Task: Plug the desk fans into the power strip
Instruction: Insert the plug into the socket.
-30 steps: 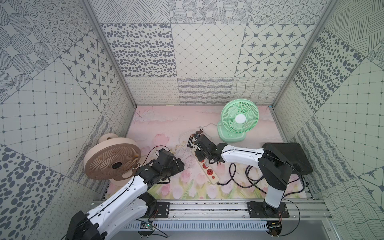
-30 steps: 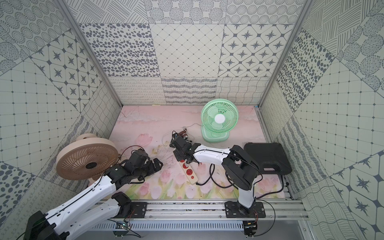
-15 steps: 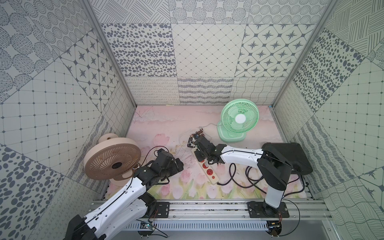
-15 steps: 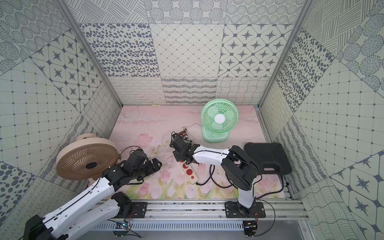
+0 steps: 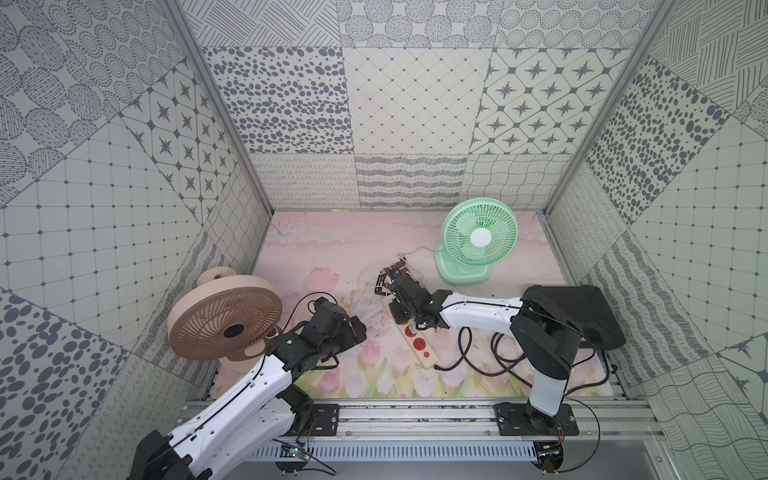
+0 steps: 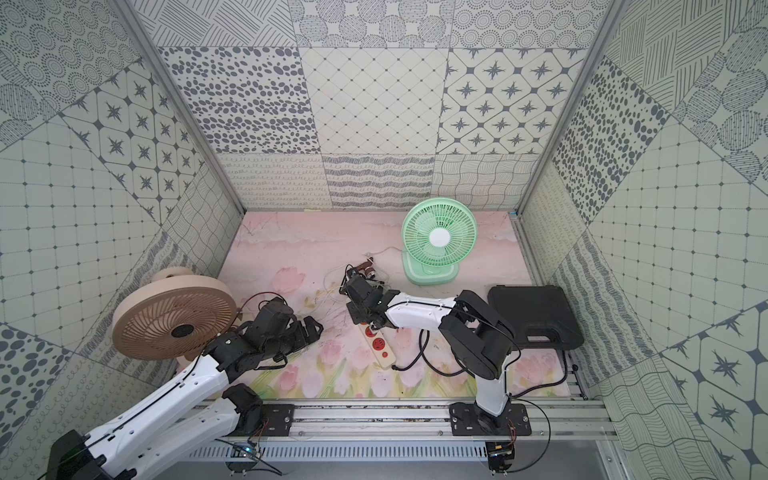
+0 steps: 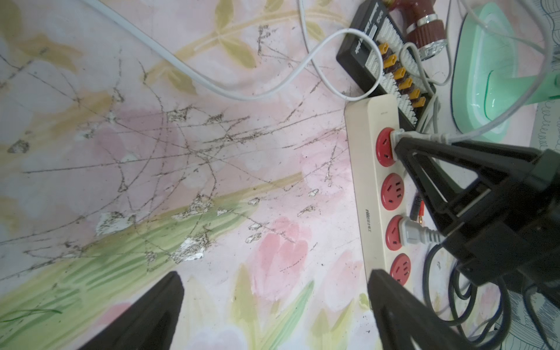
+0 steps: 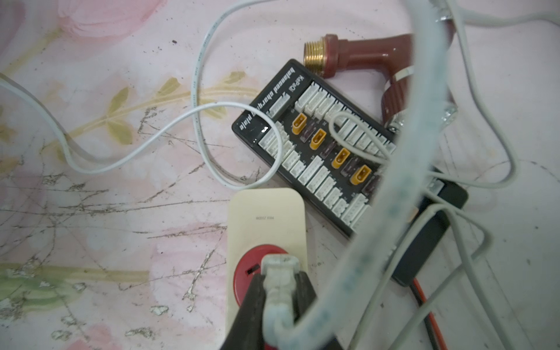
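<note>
The white plug's face (image 8: 280, 263) sits flush on the far-end red socket (image 8: 247, 277), so the plug would stay seated if the robot's right gripper opened now. The right gripper needs to open.
The cream power strip (image 5: 420, 347) (image 6: 380, 348) lies mid-table with red sockets (image 7: 392, 192). My right gripper (image 8: 280, 280) (image 5: 402, 318) is shut on a white plug (image 8: 280, 266) (image 7: 397, 135) at the strip's far-end socket. How deep the plug sits is unclear. Its white cord runs up past the gripper. My left gripper (image 7: 275, 277) (image 5: 357, 328) hovers open and empty over the mat, left of the strip (image 7: 368, 188).
A grey plug (image 7: 409, 233) sits in the third socket. A black connector board (image 8: 318, 145) and a maroon brass-tipped fitting (image 8: 363, 57) lie just beyond the strip. A beige fan (image 5: 224, 324) stands near left, a black case (image 5: 582, 316) right. Black cords loop near the front.
The left arm has shifted only slightly. The right gripper has stayed on the plug at the strip's far socket.
</note>
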